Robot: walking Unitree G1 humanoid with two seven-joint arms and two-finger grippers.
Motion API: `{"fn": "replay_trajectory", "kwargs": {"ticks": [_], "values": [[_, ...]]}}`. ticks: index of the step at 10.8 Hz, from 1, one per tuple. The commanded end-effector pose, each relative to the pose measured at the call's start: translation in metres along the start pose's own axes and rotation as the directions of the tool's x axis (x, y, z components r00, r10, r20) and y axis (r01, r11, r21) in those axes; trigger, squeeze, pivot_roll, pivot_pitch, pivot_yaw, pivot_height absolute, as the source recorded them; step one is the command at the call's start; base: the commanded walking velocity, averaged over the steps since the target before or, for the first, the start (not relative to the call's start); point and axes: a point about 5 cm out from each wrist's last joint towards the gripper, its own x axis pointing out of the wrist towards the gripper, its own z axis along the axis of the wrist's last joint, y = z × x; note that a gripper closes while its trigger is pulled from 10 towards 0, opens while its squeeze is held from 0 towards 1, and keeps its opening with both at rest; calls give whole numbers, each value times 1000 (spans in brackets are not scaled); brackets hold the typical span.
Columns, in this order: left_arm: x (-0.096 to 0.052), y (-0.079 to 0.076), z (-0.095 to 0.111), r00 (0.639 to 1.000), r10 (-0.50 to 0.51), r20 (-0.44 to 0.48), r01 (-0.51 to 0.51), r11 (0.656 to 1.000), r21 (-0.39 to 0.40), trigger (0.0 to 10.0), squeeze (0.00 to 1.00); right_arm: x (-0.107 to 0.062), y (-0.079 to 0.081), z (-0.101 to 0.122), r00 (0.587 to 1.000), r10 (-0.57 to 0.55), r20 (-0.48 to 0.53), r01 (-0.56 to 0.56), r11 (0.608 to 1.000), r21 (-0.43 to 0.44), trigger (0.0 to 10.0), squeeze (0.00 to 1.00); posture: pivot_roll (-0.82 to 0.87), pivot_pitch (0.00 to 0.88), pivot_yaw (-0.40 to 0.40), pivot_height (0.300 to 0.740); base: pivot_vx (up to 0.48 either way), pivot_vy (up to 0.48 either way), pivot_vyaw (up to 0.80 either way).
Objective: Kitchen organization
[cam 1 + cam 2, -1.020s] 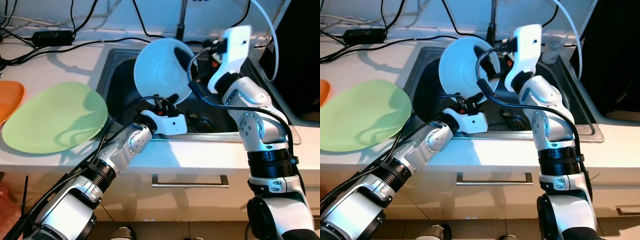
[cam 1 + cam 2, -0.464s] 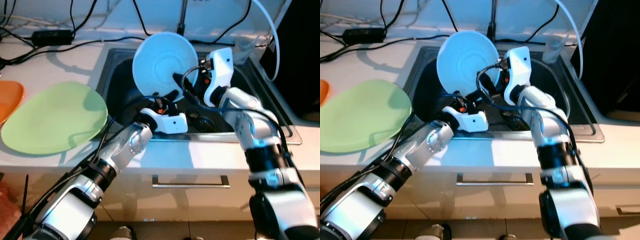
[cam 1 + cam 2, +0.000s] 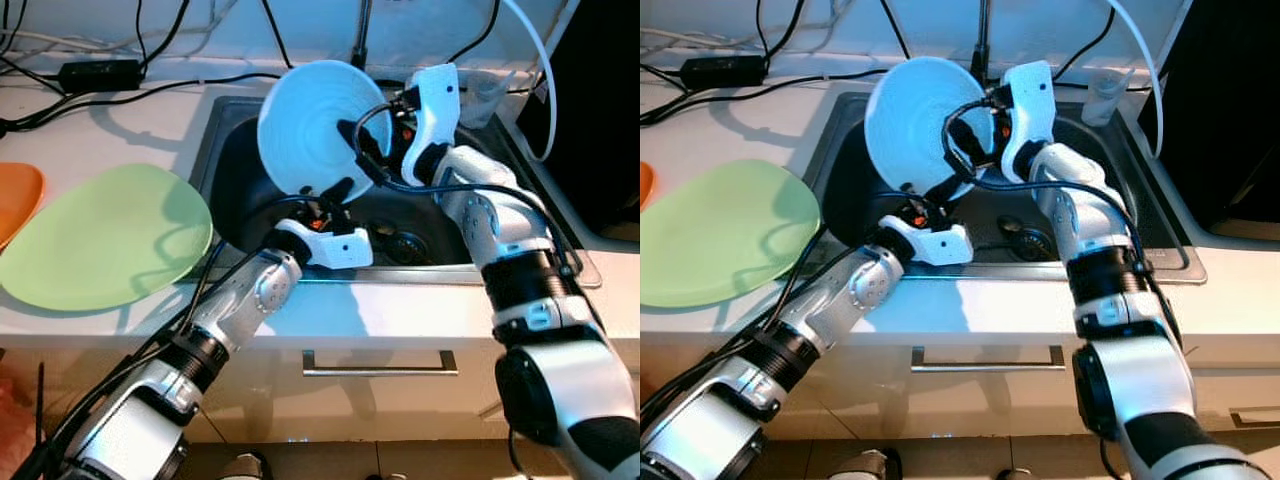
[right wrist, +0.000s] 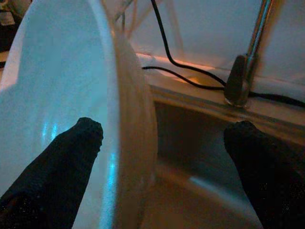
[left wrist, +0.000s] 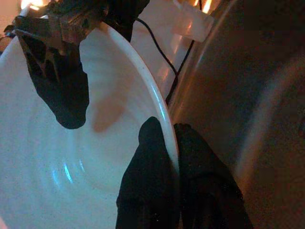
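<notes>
My right gripper takes hold of the bowl by the free edge of its rim next, since the bowl's broad round side (image 3: 318,128) is too wide for my fingers.
A white bowl (image 3: 305,125) stands nearly upright above the sink (image 3: 445,215). My left gripper (image 3: 335,193) is shut on its lower rim; in the left wrist view the black fingers (image 5: 150,181) pinch the bowl's edge (image 5: 162,114). My right gripper (image 3: 362,152) is open at the bowl's right side. In the right wrist view one of its fingers (image 4: 64,164) lies over the bowl's inside and the other stands off behind, with the rim (image 4: 131,119) between them.
A large green plate (image 3: 105,235) lies on the counter left of the sink, an orange plate (image 3: 15,200) beyond it. The faucet (image 3: 362,40) rises behind the sink. Cables and a power adapter (image 3: 100,72) run along the back; a clear cup (image 3: 487,95) stands at the right.
My right arm has dropped from above the bowl and its open fingers now straddle the rim. The bowl has tilted and shifted slightly left in the left gripper.
</notes>
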Motion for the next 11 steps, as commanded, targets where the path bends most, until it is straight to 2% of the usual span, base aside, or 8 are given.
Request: {"fn": "replay_trajectory", "kwargs": {"ticks": [1, 2, 6, 8, 10, 11], "values": [[0, -6, 19, 996, 10, 86, -11, 1000, 4, 0, 0, 2, -2, 4, 1000, -6, 8, 6, 1000, -12, 4902, 0, 14, 120, -53, 740, 0, 0, 0], [-1, -7, 20, 996, 12, 85, -13, 1000, 2, 0, 0, 4, -2, 2, 1000, 1, 1, -1, 1000, 17, 0, 0, 16, 124, -57, 740, 0, 0, 0], [-2, -9, 20, 997, 15, 78, -16, 1000, 4, 0, 0, 7, -4, -3, 1000, 20, -18, -19, 998, 65, 0, 0, 13, 122, -59, 740, 0, 0, 0], [-2, -10, 22, 996, 13, 86, -14, 1000, 6, 0, 0, 6, -4, -8, 998, 44, -40, -39, 993, 115, 0, 0, 12, 118, -58, 740, 0, 0, 0], [-3, -11, 22, 996, 9, 90, -10, 1000, 7, 0, 0, 5, -2, -15, 994, 92, -67, -77, 976, 202, 0, 0, 13, 115, -58, 740, 0, 0, 0], [-4, -12, 22, 996, 8, 91, -9, 1000, 7, 0, 0, 5, -4, -17, 993, 95, -72, -79, 976, 204, 0, 0, 13, 114, -59, 740, 0, 0, 0]]}}
